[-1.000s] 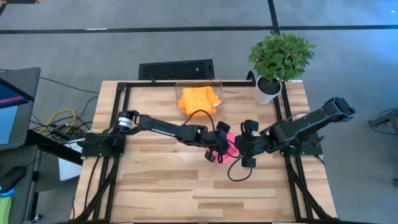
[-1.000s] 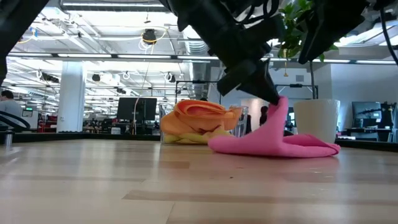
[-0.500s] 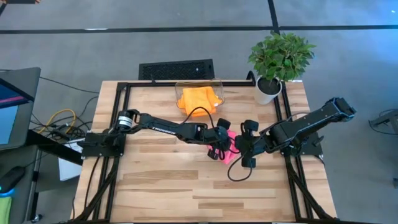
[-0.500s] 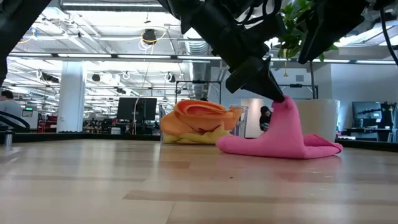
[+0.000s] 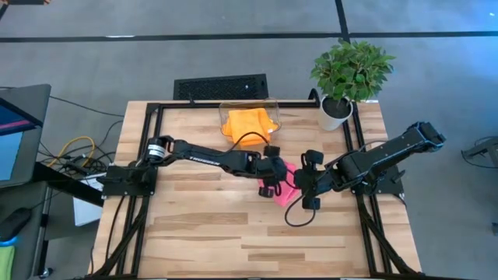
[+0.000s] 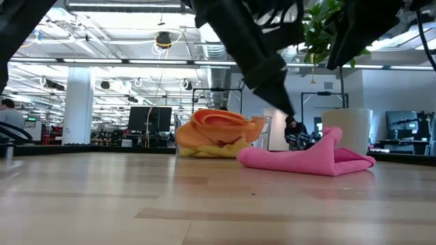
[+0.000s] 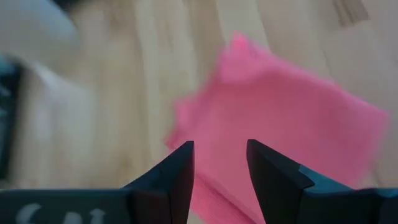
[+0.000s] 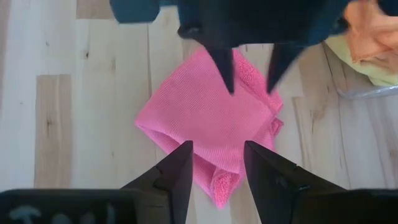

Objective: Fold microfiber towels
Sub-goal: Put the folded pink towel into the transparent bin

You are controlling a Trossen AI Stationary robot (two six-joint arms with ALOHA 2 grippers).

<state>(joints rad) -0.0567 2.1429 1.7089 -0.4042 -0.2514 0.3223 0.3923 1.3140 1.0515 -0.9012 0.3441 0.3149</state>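
Note:
My left gripper will next move the folded pink towel (image 7: 214,193) into the clear bin, so it will grab the towel by its middle.
A hot pink microfiber towel (image 5: 285,191) lies folded on the table's middle right (image 6: 306,160), with one corner still curled up. My left gripper (image 7: 221,168) hovers open just above it, touching nothing; in the right wrist view its fingers (image 8: 225,74) point down over the towel's far part (image 8: 211,118). My right gripper (image 8: 217,168) stands open over the towel's right side (image 5: 305,188), also clear of it. Orange towels (image 5: 247,124) are heaped over a yellow one (image 8: 367,65) in the clear bin (image 6: 261,133).
The clear bin (image 5: 272,103) stands at the table's far edge, a potted plant (image 5: 350,74) at the far right corner with its white pot (image 6: 347,129) behind the pink towel. Bare wood lies toward the near and left edges.
My left gripper has opened and let go of the pink towel's raised part, rolling at the wrist as it did. That part, held up in a peak before, went over toward the right and has dropped onto the rest of the towel, which now lies low.

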